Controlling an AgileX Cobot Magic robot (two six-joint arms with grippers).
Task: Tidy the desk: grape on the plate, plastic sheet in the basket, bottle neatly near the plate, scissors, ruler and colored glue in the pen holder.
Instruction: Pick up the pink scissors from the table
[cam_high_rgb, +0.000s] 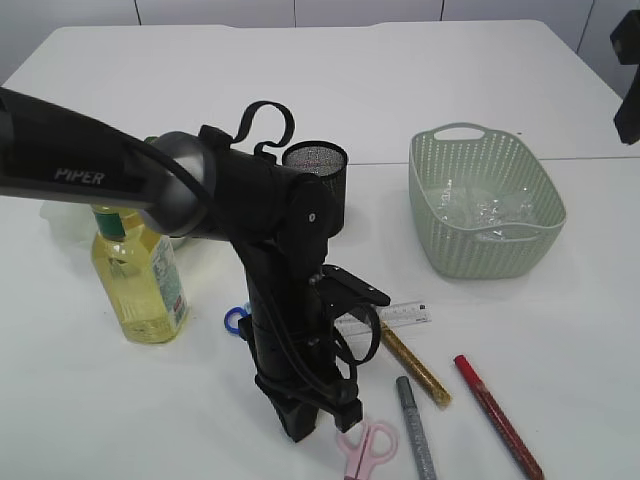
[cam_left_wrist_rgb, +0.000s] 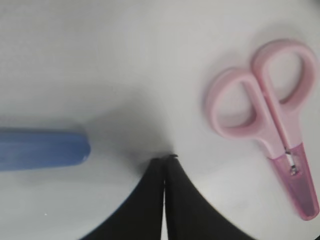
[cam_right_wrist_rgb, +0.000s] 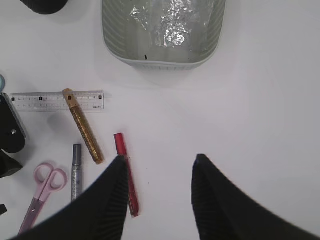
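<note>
The left gripper's fingers are closed beside the pink scissors, so the robot needs to open them again next, then close them below the scissors' handle loops.
My left gripper (cam_left_wrist_rgb: 165, 159) is shut just above the table with nothing between its jaws. Pink scissors (cam_left_wrist_rgb: 270, 125) lie closed to its right, apart from it, and a blurred blue object (cam_left_wrist_rgb: 42, 148) lies to its left. In the exterior view the left arm covers the table's middle, with the pink scissors (cam_high_rgb: 367, 448) by its tip. My right gripper (cam_right_wrist_rgb: 159, 162) hangs open and empty over bare table. Below it lie the red glue (cam_right_wrist_rgb: 126, 172), gold glue (cam_right_wrist_rgb: 82, 125), silver glue (cam_right_wrist_rgb: 76, 170) and ruler (cam_right_wrist_rgb: 57, 100). The plastic sheet (cam_right_wrist_rgb: 170, 20) lies in the basket (cam_right_wrist_rgb: 162, 60). The plate is partly hidden behind the bottle.
The yellow bottle (cam_high_rgb: 140, 275) stands upright at the left. The black mesh pen holder (cam_high_rgb: 316, 160) stands behind the left arm. A blue loop (cam_high_rgb: 236, 320) shows beside the arm. The green basket (cam_high_rgb: 485, 250) stands at the right.
</note>
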